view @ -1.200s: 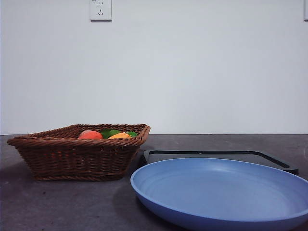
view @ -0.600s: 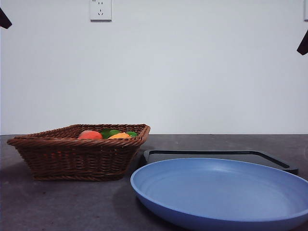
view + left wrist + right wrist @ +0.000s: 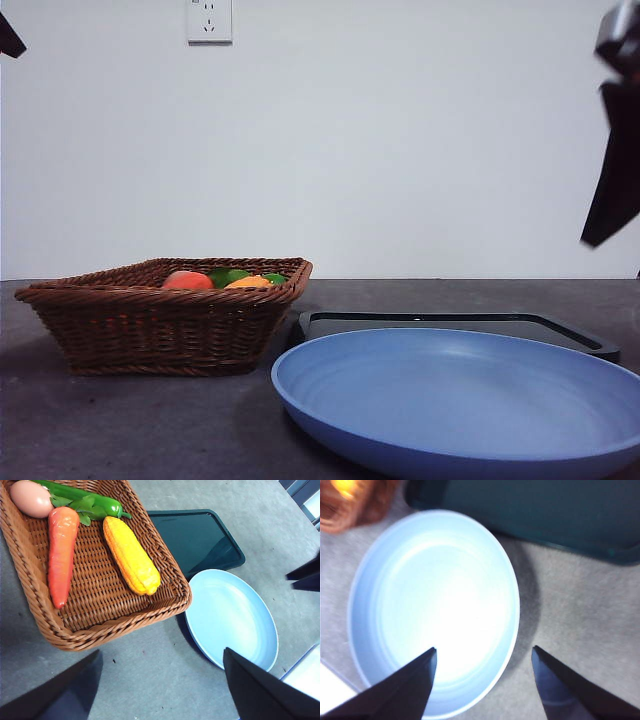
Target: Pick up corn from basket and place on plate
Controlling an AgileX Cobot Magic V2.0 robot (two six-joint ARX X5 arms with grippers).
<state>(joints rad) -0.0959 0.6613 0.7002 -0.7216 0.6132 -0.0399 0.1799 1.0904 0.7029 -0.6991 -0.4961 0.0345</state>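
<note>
I should grab the light blue plate's rim (image 3: 610, 400) with my right gripper next. Then the plate can be set ready for the corn.
The orange-yellow corn (image 3: 131, 555) lies in the brown wicker basket (image 3: 30, 580), beside a carrot; in the front view only its top (image 3: 249, 283) shows over the basket rim (image 3: 160, 295). The light blue plate (image 3: 460, 400) sits empty at the front right, also seen as the plate (image 3: 385, 630) and the plate (image 3: 232, 615). My right gripper (image 3: 484, 655) hangs open above the plate's edge and shows as a dark shape (image 3: 615, 150) at the front view's right edge. My left gripper (image 3: 162, 667) is open, high over the table near the basket's corner.
A flat black tray (image 3: 450, 325) lies behind the plate. In the basket are also a carrot (image 3: 61, 550), a green pepper (image 3: 85, 500) and a pinkish-brown egg (image 3: 31, 499). A wall socket (image 3: 209, 20) is on the back wall.
The right arm has come down and into the front view at the right edge, much larger than half a second ago. The left tip at the top left corner stays put.
</note>
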